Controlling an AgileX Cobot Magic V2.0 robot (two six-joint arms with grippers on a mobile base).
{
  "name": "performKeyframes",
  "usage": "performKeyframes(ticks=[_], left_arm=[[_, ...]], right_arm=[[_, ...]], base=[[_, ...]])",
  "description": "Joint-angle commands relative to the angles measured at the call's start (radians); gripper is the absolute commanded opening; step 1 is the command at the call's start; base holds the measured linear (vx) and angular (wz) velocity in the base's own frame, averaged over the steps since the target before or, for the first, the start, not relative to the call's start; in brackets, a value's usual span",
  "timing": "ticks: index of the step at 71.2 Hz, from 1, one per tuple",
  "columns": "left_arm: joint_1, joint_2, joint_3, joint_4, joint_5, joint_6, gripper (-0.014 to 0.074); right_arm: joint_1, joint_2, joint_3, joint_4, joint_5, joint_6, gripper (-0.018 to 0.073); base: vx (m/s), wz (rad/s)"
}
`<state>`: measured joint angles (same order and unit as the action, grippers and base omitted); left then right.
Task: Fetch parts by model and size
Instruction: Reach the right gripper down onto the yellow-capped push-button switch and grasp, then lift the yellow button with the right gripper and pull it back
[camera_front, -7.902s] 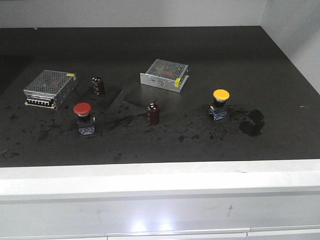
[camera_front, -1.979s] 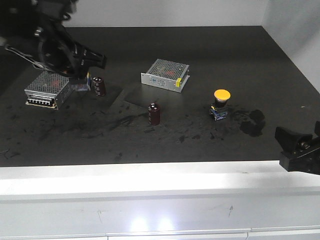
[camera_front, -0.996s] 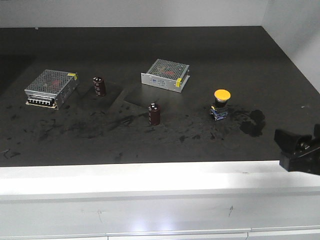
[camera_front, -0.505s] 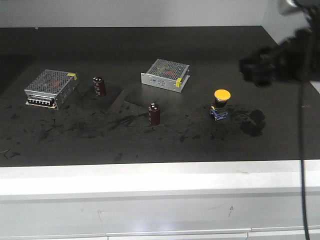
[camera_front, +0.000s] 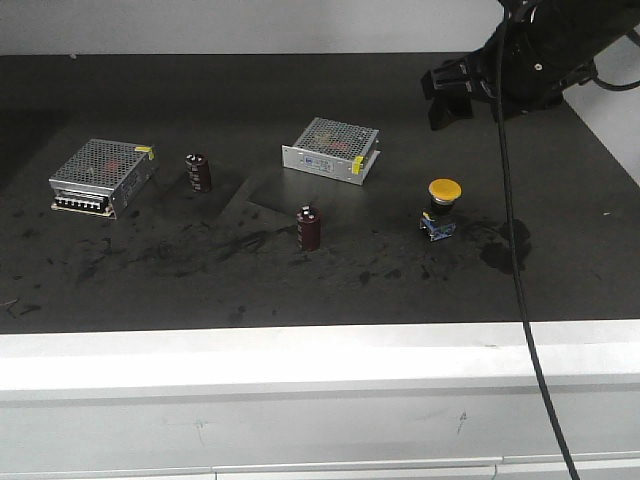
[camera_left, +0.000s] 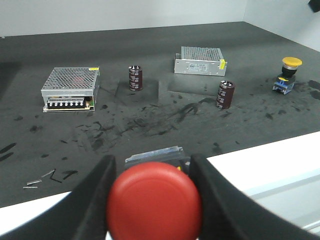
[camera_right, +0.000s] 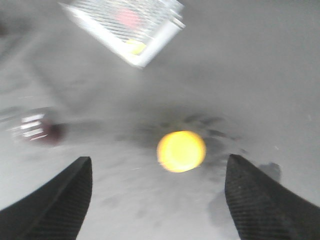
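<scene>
My right gripper picks up the yellow-capped switch by its yellow cap (camera_front: 445, 190) next, to fetch it.
The red-capped push-button switch (camera_left: 154, 200) fills the bottom of the left wrist view, with my left gripper (camera_left: 152, 161) shut on it over the table's white front edge. The yellow-capped switch (camera_front: 443, 207) stands on the black table at right of centre. My right gripper (camera_front: 447, 97) hovers above and behind it, jaws wide open and empty. In the blurred right wrist view the yellow cap (camera_right: 181, 151) lies between and ahead of the open right gripper (camera_right: 159, 160). The yellow switch (camera_left: 291, 75) also shows far right in the left wrist view. My left gripper is outside the front view.
Two silver perforated boxes (camera_front: 102, 175) (camera_front: 330, 148) and two maroon capacitors (camera_front: 198, 171) (camera_front: 308, 227) stand on the black tabletop (camera_front: 150, 290). A white ledge (camera_front: 300, 370) runs along the front. The right arm's black cable (camera_front: 520, 290) hangs down across the table's right side.
The red switch was lifted off the table and my left arm left the front view. My right arm swung up from the front right edge to above the table's back right.
</scene>
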<state>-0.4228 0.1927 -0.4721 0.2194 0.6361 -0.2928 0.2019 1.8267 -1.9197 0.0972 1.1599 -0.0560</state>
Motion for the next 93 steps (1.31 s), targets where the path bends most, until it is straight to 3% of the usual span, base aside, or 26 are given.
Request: performKeyframes(ticks=[1, 14, 58, 67, 85, 93], left_arm=[[-0.003, 0.010, -0.025, 0.008, -0.072, -0.004, -0.0006], [-0.003, 0.010, -0.025, 0.008, -0.072, -0.004, -0.0006], [-0.003, 0.010, -0.025, 0.008, -0.072, -0.004, -0.0006], [-0.003, 0.010, -0.025, 0.008, -0.072, -0.004, -0.0006], [-0.003, 0.010, -0.025, 0.008, -0.072, -0.004, -0.0006], [-0.003, 0.010, -0.025, 0.008, -0.072, -0.004, -0.0006]], right_arm=[[-0.017, -0.008, -0.047, 0.009, -0.029, -0.008, 0.0526], [-0.005, 0.056, -0.047, -0.002, -0.048, -0.064, 0.0526], [-0.005, 0.217, -0.047, -0.010, -0.029, -0.099, 0.0505], [-0.005, 0.215, -0.047, -0.017, -0.010, -0.099, 0.0400], [-0.005, 0.191, -0.047, -0.007, 0.017, -0.122, -0.0003], [-0.005, 0.134, -0.047, 0.018, 0.015, -0.122, -0.0011]], base=[[0.00, 0.00], [0.00, 0.00], [0.00, 0.00], [0.00, 0.00], [0.00, 0.00], [0.00, 0.00]])
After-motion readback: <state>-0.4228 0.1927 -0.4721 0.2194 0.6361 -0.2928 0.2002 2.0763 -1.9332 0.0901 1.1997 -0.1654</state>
